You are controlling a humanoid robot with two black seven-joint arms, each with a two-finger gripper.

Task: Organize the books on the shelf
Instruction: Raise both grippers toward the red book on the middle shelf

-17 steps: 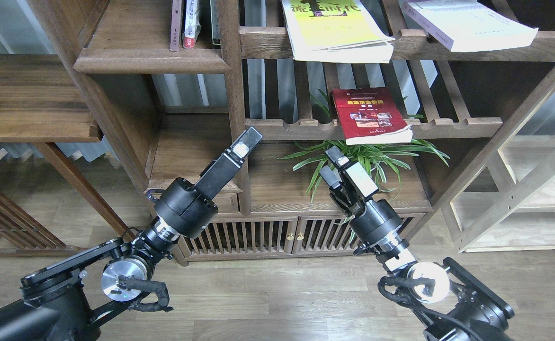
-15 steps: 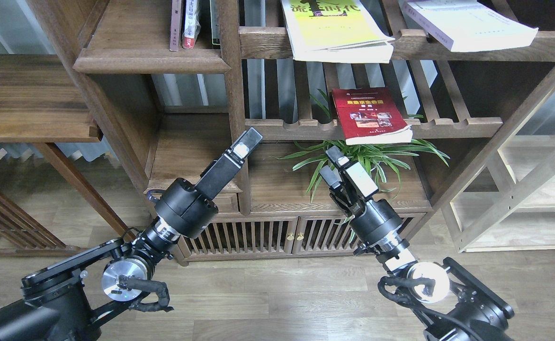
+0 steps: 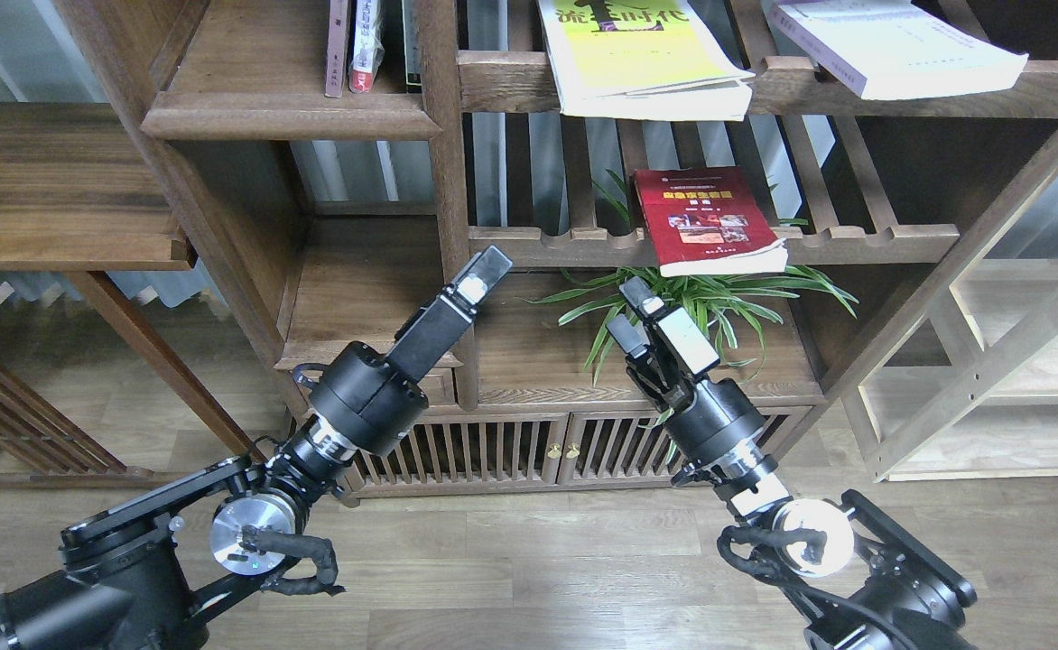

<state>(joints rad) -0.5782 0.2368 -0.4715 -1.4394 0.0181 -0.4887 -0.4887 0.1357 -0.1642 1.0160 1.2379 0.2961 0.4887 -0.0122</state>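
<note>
The robot's right gripper should next grab the dark red book by its overhanging bottom edge (image 3: 722,260), to shelve that book beside the upright thin books.
The dark red book (image 3: 705,221) lies flat on the lower slatted rack, its front edge overhanging the rail. The yellow-green book (image 3: 642,54) and the thick white book (image 3: 899,45) lie on the upper slatted rack. The shelf (image 3: 285,113), a solid dark plank with a rounded front edge, is in the narrow compartment at the upper left. My left gripper (image 3: 486,269) points up in front of the centre post, seen side-on, holding nothing I can see. My right gripper (image 3: 630,311) is open and empty, just below and left of the red book.
Thin books (image 3: 353,45) stand upright at the right end of the solid shelf. A green plant (image 3: 700,302) sits under the lower rack, behind my right gripper. A drawer board (image 3: 357,289) and slatted cabinet doors (image 3: 511,451) are below. A low table (image 3: 60,190) stands at the left.
</note>
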